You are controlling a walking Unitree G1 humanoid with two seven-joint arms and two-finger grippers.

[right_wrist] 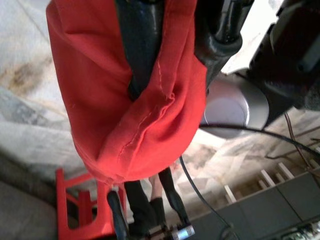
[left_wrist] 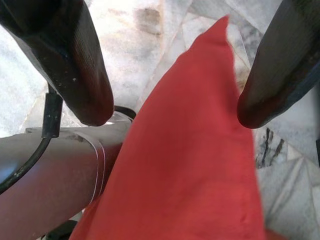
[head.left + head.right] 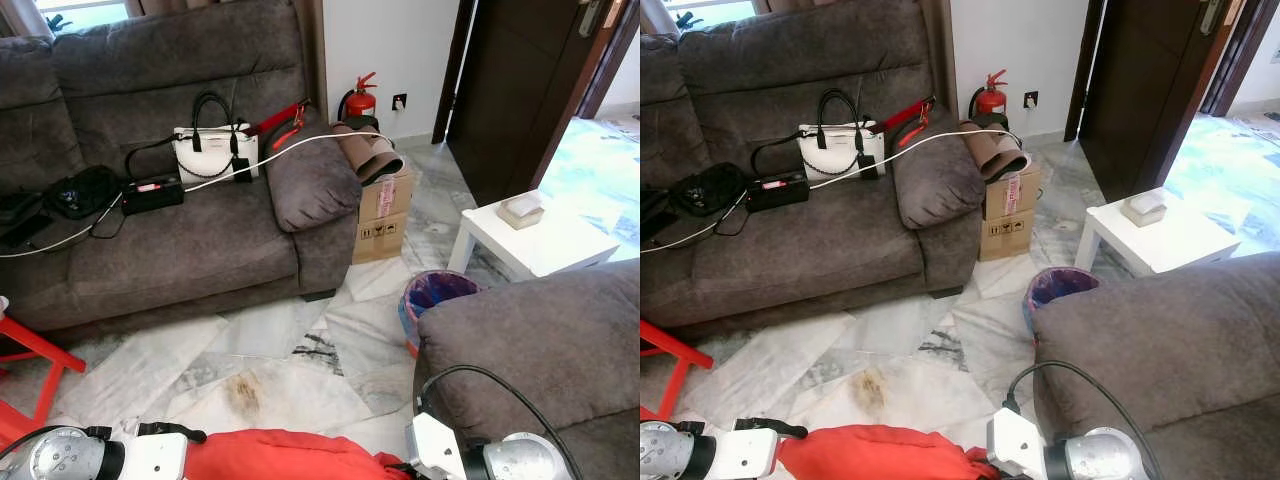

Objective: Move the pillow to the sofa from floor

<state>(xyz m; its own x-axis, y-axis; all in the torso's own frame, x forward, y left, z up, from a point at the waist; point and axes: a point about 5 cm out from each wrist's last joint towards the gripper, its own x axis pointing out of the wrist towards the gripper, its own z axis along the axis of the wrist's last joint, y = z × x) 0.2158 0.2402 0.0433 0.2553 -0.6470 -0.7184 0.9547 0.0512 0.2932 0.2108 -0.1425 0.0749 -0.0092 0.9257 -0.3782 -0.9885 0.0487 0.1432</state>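
Observation:
The left gripper grips the pillow by its tapered corner (image 2: 208,65) next. The corner fits between the open fingers, while the pillow's body spreads as wide as they do.
A red pillow (image 3: 270,458) hangs low in front of me over the marble floor, between my two silver arms. In the left wrist view, the left gripper (image 2: 175,117) stands open, with a corner of the pillow (image 2: 190,165) lying between its spread black fingers. My right gripper (image 1: 172,70) is shut on the pillow (image 1: 125,115), and the red cloth bunches around one finger. The grey sofa (image 3: 190,250) stands ahead across the floor, with free seat room at its right end.
On the sofa lie a white handbag (image 3: 210,150), a black box (image 3: 152,192), a black bag (image 3: 82,190) and a white cable. A red stool (image 3: 30,370) stands left. A second grey sofa (image 3: 540,340), bin (image 3: 435,295), white table (image 3: 540,245) and cardboard box (image 3: 385,215) stand right.

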